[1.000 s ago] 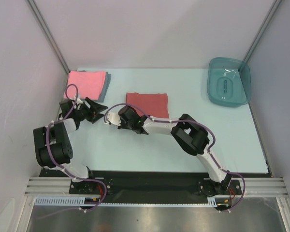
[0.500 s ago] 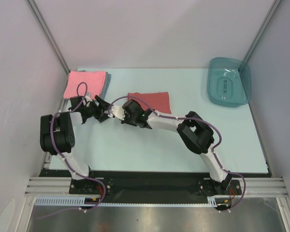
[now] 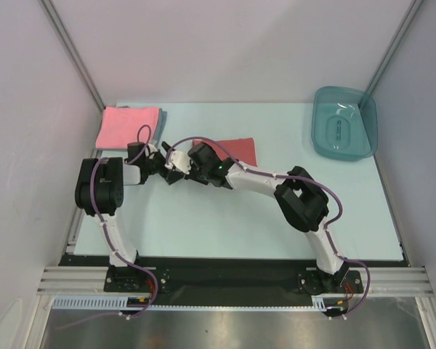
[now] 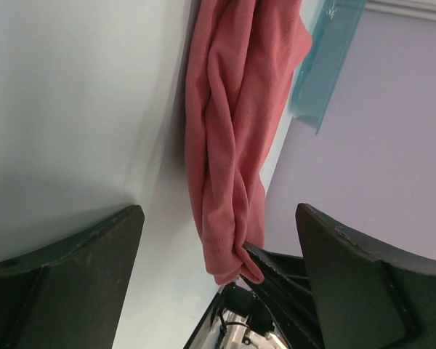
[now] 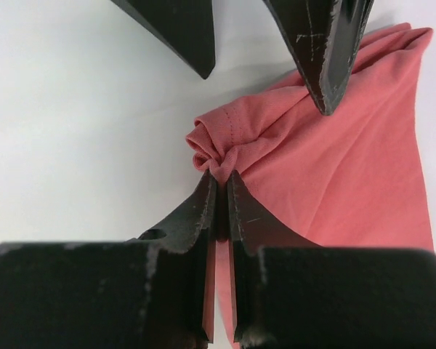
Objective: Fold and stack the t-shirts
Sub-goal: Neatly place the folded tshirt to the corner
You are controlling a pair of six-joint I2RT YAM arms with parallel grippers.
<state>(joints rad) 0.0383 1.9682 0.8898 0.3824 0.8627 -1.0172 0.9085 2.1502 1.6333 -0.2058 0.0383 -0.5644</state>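
Observation:
I should grab the brick-red t-shirt next with my left gripper, by its bunched corner beside my right gripper. The rest will then trail free to stack.
In the right wrist view my right gripper (image 5: 221, 178) is shut on a bunched corner of the brick-red t-shirt (image 5: 349, 167), which trails away over the table. My left gripper (image 4: 219, 209) is open wide, its jaws on either side of that same corner without touching the cloth (image 4: 225, 131). From above, the two grippers meet tip to tip, left (image 3: 166, 166) and right (image 3: 176, 173), with the red t-shirt (image 3: 241, 149) partly hidden behind the right arm. A pink folded t-shirt (image 3: 127, 125) lies on a grey-blue one (image 3: 160, 121) at the back left.
A teal translucent tub (image 3: 344, 122) stands at the back right corner. Grey walls close in the table (image 3: 225, 225) on the left, back and right. The right arm's elbow (image 3: 303, 206) hangs over the right side of the table.
My left arm swung right to the red t-shirt's corner and its jaws opened wider. My right gripper kept hold of the corner and shifted slightly back, pulling the cloth askew.

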